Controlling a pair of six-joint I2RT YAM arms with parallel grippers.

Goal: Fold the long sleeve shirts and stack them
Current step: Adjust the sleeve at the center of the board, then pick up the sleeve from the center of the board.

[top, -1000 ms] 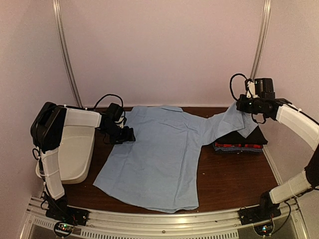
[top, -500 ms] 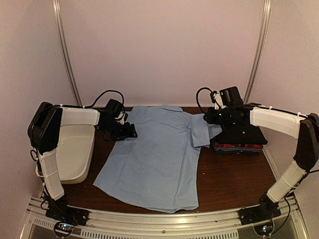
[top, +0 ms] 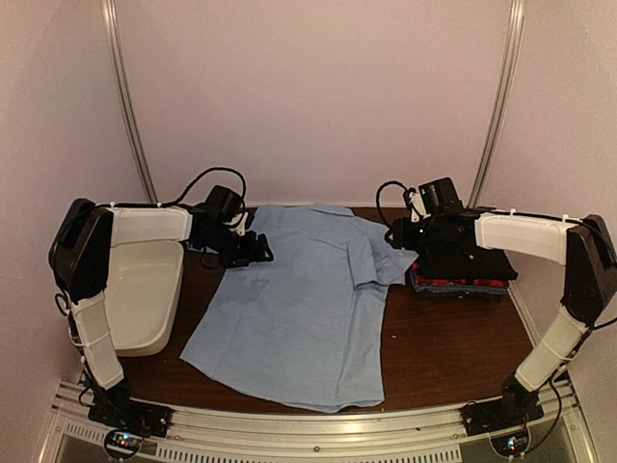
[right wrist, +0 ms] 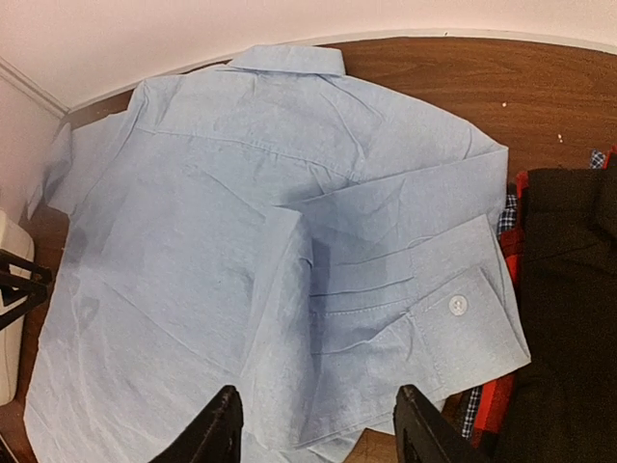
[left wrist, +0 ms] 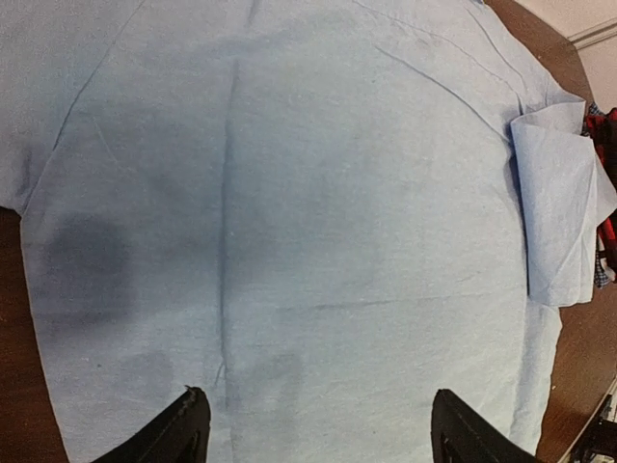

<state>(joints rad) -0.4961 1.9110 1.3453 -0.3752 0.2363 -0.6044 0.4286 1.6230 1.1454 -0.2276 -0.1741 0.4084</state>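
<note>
The folded sleeve needs to be drawn across and handed over, so my right gripper will next grab it by its buttoned cuff's near edge (top: 407, 264) (right wrist: 484, 373).
A light blue collared shirt (top: 304, 299) lies flat, back up, on the brown table, its right sleeve (right wrist: 405, 289) folded in over the body with the buttoned cuff (right wrist: 463, 323) at the right edge. A stack of folded shirts (top: 463, 265), black on top over red and blue check, sits at the right. My right gripper (top: 397, 234) hovers open above the folded sleeve (top: 381, 256), holding nothing. Over the shirt's left shoulder edge my left gripper (top: 258, 251) is open; its fingertips (left wrist: 188, 424) frame bare cloth (left wrist: 289, 222).
A white plastic tub (top: 145, 294) stands at the left edge of the table (top: 453, 338), under the left arm. Metal rails run up the back wall. A metal frame runs along the near edge.
My right gripper carried the sleeve leftward from over the stack, laid it on the shirt body and let go, jaws opening. The left gripper shifted slightly right.
</note>
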